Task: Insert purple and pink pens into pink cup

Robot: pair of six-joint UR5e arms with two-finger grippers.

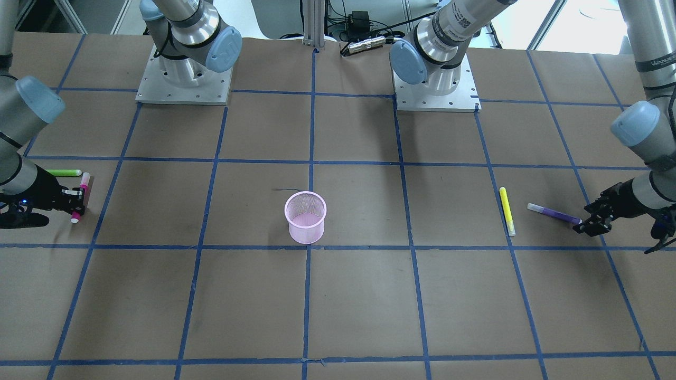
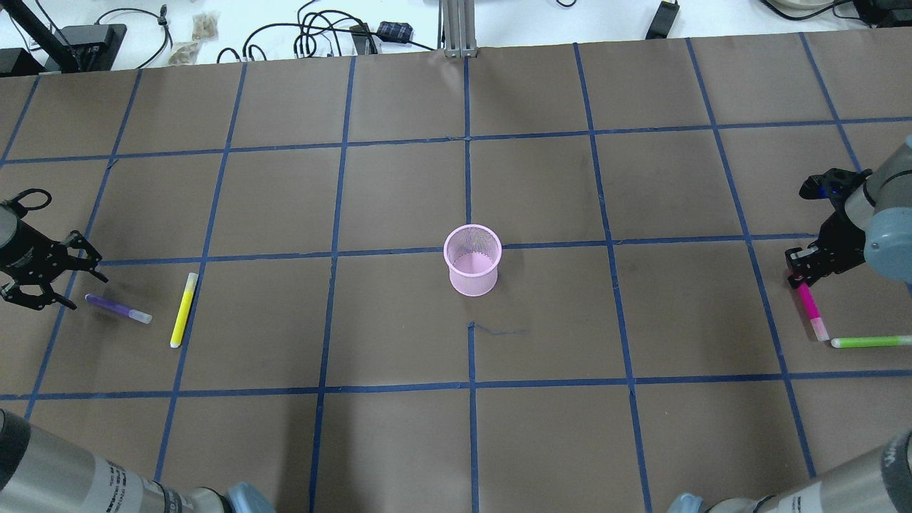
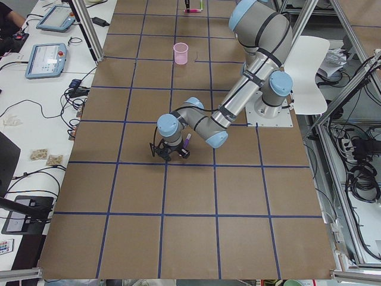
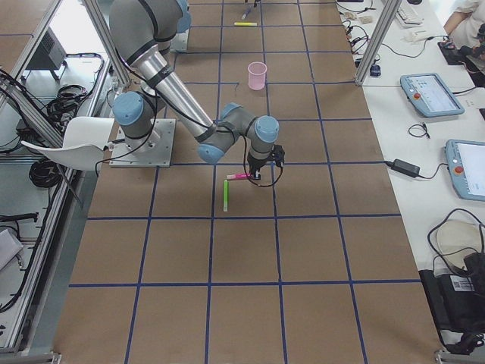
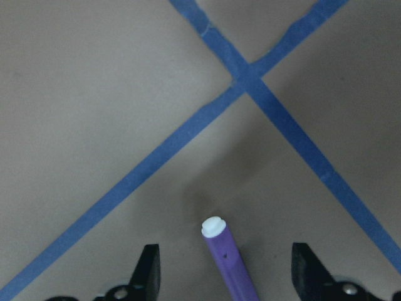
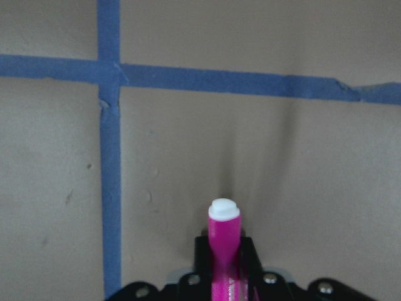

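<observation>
The left gripper will hold the purple pen by its barrel's plugged end [image 1: 574,219], so the purple pen's end with the cap [image 1: 535,208] stays free to slide into the pink cup.
The pink mesh cup [image 1: 305,216] stands upright at the table's middle and shows in the overhead view [image 2: 472,260]. The purple pen [image 1: 554,214] lies flat on the table. My left gripper [image 1: 582,220] is open and low, and its jaws straddle the pen's end [image 5: 229,260] without touching it. My right gripper [image 2: 798,279] is shut on one end of the pink pen [image 2: 811,310], which shows between the fingers in the right wrist view [image 6: 223,238]. The pen stays low, well to the left of the cup in the front view.
A yellow pen [image 2: 184,308] lies beside the purple pen, on the cup's side. A green pen [image 2: 871,342] lies close to the pink pen's free end. Blue tape lines grid the brown table. Both arm bases [image 1: 184,79] stand at the robot's side.
</observation>
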